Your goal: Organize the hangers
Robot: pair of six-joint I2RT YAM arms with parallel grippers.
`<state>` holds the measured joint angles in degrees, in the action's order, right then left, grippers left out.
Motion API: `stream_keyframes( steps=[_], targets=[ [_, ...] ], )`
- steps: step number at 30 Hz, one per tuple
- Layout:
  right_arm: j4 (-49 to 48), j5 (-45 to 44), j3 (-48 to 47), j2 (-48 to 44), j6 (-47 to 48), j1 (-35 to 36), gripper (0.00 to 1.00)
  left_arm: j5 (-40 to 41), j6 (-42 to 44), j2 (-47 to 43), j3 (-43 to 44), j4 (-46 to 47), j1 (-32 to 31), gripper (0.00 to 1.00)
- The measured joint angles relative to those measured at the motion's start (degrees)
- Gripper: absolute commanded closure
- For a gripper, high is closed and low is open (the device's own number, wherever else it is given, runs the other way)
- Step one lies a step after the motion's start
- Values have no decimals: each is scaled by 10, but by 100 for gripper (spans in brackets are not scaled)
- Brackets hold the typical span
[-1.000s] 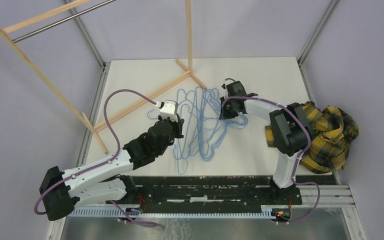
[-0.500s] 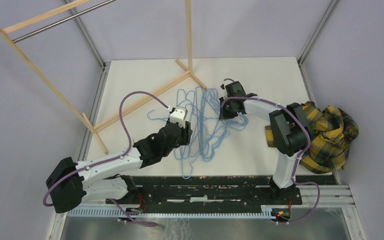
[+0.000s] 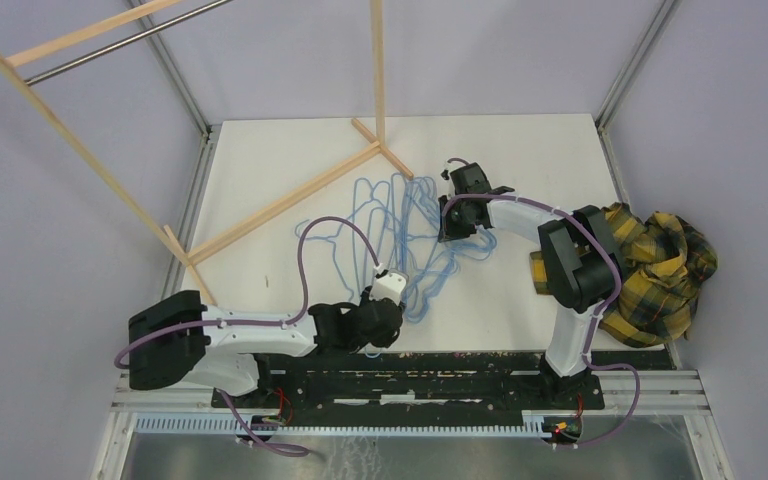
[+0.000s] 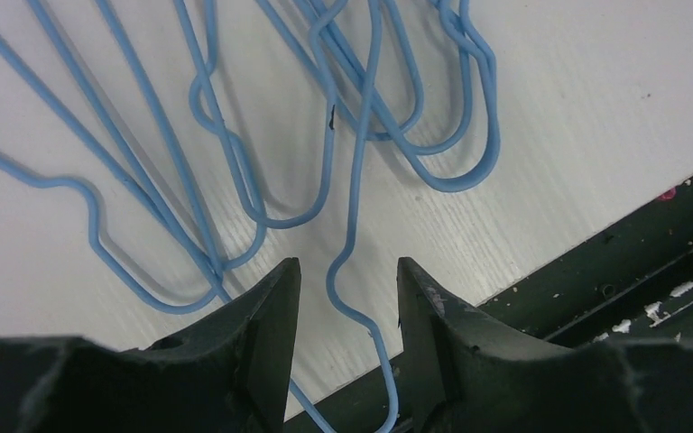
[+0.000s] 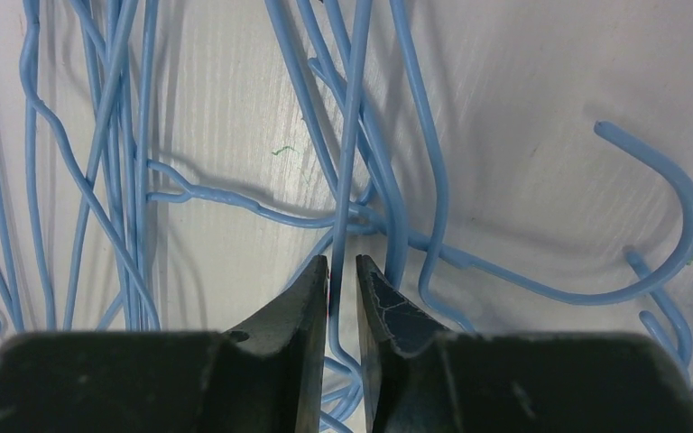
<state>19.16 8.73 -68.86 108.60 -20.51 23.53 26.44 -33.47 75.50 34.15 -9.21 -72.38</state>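
The hanger should be reached and grabbed by my left gripper at its wire bend near the table's front edge, so its hook stays free to hang.
Several light-blue wire hangers [image 3: 400,230] lie tangled in a pile at the middle of the white table. My left gripper [image 3: 388,325] is at the pile's near end, by the table's front edge. In the left wrist view it [image 4: 346,263] is open, and one hanger wire [image 4: 357,180] runs between the jaws without being pinched. My right gripper [image 3: 455,225] is at the pile's right side. In the right wrist view it [image 5: 340,262] is shut on one thin hanger wire [image 5: 352,135], with hooks lying to its right.
The wooden rack's base [image 3: 290,195] lies on the table's far left, with its metal rod [image 3: 110,45] high up on the left. A yellow plaid cloth [image 3: 660,260] sits off the right edge. The black front rail [image 4: 650,234] runs just in front of the left gripper.
My left arm has swung from the pile's left side back and right to its near end by the front edge. The right arm has not moved.
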Motion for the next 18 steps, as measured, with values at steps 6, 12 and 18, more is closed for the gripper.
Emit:
stream_keyframes(
  steps=[6, 12, 18],
  targets=[
    [5, 0, 0, 0, 3, 0, 74, 31, -29, 9, -7, -3, -1, 48],
    [8, 0, 0, 0, 5, 0, 74, 50, -32, 59, -7, 7, -1, 55],
    [12, 0, 0, 0, 8, 0, 74, 59, -36, 76, -1, 25, -5, 74]
  ],
)
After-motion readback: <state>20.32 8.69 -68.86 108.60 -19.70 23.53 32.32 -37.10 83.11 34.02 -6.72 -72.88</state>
